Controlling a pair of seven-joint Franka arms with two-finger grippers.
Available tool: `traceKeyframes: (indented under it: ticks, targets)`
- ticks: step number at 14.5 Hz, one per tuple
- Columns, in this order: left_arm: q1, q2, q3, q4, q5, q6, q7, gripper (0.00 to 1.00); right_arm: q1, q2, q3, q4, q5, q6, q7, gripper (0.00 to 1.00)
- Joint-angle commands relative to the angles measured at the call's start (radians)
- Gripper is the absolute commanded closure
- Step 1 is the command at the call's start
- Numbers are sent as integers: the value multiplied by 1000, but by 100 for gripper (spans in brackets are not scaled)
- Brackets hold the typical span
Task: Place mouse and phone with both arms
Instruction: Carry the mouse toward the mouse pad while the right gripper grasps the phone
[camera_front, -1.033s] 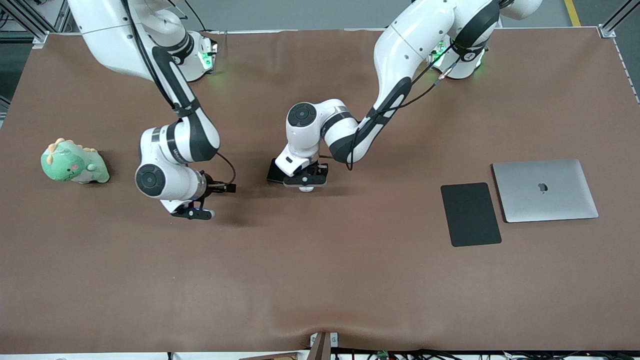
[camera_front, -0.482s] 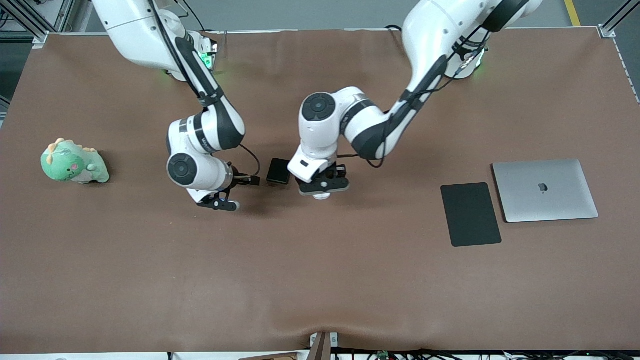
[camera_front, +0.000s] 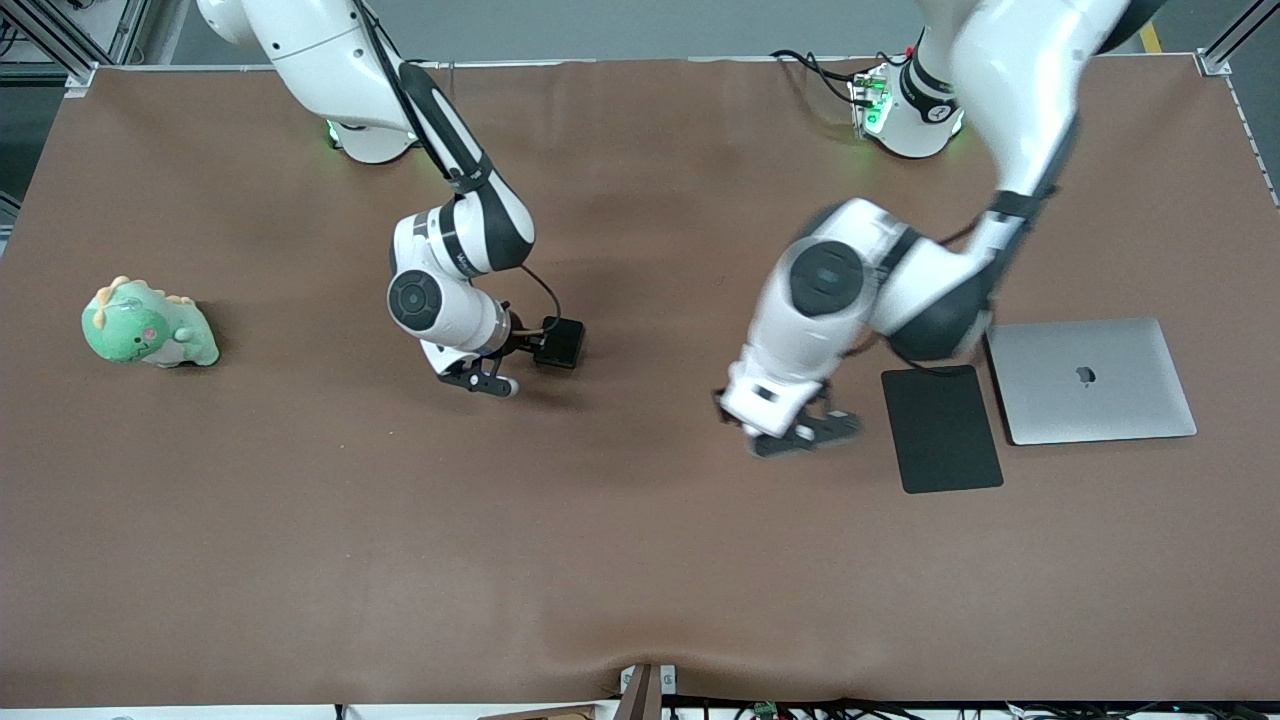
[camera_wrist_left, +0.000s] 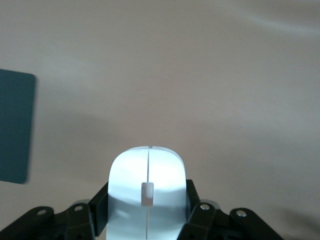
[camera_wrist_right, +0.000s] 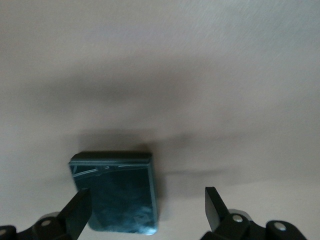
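I will pick up the phone by its two side edges with my right gripper, so the phone's glossy side (camera_wrist_right: 118, 197) stays free for me to place it.
The white mouse (camera_wrist_left: 147, 190), with its thin centre line, is clamped between the fingers of my left gripper (camera_wrist_left: 147, 212). That gripper (camera_front: 800, 432) hangs over bare table just beside the black mouse pad (camera_front: 940, 428); in the front view the hand hides the mouse. The glossy black phone (camera_front: 560, 342) lies flat on the table near its middle. My right gripper (camera_front: 485, 383) hovers by it, open. In the right wrist view the phone (camera_wrist_right: 117, 195) sits between the spread fingers (camera_wrist_right: 215, 200), close to one of them, and nothing is held.
A closed silver laptop (camera_front: 1090, 380) lies beside the mouse pad at the left arm's end. A green dinosaur plush (camera_front: 145, 325) sits at the right arm's end. The mouse pad's corner (camera_wrist_left: 15, 125) shows in the left wrist view.
The left arm lifted the mouse from beside the phone and swung it toward the mouse pad. The right gripper travelled toward the phone and now straddles it. The phone has not moved.
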Motion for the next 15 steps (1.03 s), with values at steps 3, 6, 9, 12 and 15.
traceKeyframes:
  ticks: [3,6,9,12,15]
  targets:
    - [126,-37,-23,-76,3,-9,96,100,74,14,-9,-9,32,86,68,0]
    - [186,-48,-23,-102,19,-5,193,100,81,26,-9,-11,32,112,70,0]
    - [239,-54,-23,-148,39,26,309,100,112,67,-10,-9,32,164,90,0]
    - [319,-54,-23,-200,42,88,460,100,115,75,-10,-8,32,169,82,33]
    - [373,-51,-23,-272,42,199,548,100,100,64,-12,0,32,143,87,100]
